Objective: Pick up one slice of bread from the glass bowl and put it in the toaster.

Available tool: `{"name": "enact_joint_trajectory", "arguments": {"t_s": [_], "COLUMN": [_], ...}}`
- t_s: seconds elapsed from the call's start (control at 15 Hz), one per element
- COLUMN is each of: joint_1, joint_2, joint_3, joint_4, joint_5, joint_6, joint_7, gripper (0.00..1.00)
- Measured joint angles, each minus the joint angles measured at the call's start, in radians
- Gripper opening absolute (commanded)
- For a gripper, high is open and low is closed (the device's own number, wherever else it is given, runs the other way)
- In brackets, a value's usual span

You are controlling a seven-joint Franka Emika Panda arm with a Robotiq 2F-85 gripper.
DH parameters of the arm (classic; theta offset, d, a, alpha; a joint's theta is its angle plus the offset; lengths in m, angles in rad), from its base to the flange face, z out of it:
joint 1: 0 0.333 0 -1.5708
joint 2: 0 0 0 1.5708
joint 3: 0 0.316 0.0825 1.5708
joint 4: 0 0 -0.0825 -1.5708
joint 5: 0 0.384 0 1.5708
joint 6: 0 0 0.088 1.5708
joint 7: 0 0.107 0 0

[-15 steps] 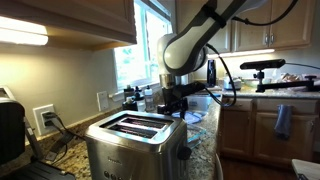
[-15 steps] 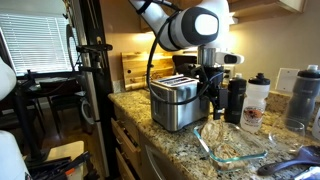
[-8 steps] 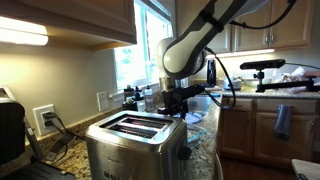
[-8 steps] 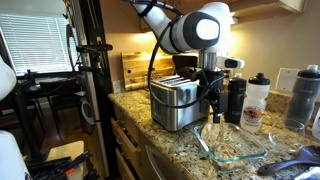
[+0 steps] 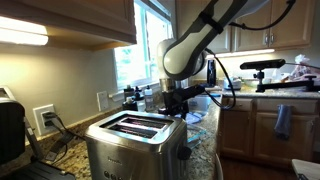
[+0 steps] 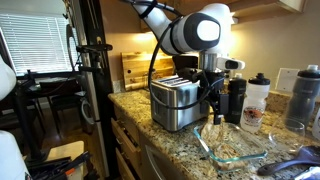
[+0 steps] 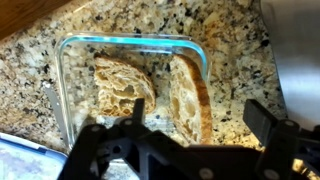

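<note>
My gripper picks up the leaning slice of bread across its thickness at the end nearest my gripper next, leaving the rest free to enter the toaster (image 5: pixel 135 145).
In the wrist view a square glass bowl (image 7: pixel 62 90) on the granite counter holds two slices of bread: one lies flat on the left (image 7: pixel 122 88), the other leans on its edge on the right (image 7: pixel 188 95). My gripper (image 7: pixel 200 118) hangs open and empty above the right slice, its fingers straddling it without touching. The stainless-steel toaster (image 5: pixel 135 145) stands in front in an exterior view, and shows in the second one too (image 6: pixel 176 103), left of the glass bowl (image 6: pixel 232 143). The gripper (image 6: pixel 213 112) hovers over the bowl's near side.
Bottles and a tumbler (image 6: pixel 257 100) stand behind the bowl. A wooden cutting board (image 6: pixel 135 68) leans on the wall behind the toaster. A black appliance (image 5: pixel 10 130) sits at the left. A blue-rimmed lid (image 7: pixel 20 160) lies beside the bowl.
The arm moved slightly toward the bowl between one second ago and half a second ago; since then nothing visible has changed.
</note>
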Motion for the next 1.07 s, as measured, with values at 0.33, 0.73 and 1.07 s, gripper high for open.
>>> {"name": "enact_joint_trajectory", "arguments": {"t_s": [0.33,0.73,1.07], "joint_1": [0.001,0.003,0.014], "joint_2": [0.020,0.052,0.076], "joint_3": [-0.026,-0.037,-0.037], "joint_4": [0.016,0.051,0.069], "joint_5": [-0.027,-0.033,-0.033], "joint_6": [0.000,0.000,0.000], "joint_7": [0.007,0.012,0.014], "gripper": [1.00,1.00,1.00]}}
